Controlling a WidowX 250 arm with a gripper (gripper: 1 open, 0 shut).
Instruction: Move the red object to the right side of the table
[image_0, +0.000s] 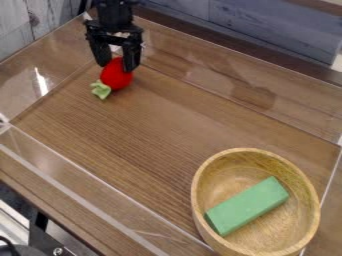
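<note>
Next, my gripper grabs the red object by its upper half (120, 66), opposite the green stem end, to move the object across the table.
The red object (114, 77) lies on the brown wooden table (160, 130) at the far left, its light green stem end pointing toward the lower left. My black gripper (118, 58) points down directly over it, open, with one finger on each side of the toy's upper half. I cannot tell whether the fingers touch it. The toy rests on the tabletop.
A round light wooden bowl (214, 190) stands at the near right and holds a green rectangular block (247, 207). Low clear acrylic walls (67, 160) edge the tabletop on all sides.
</note>
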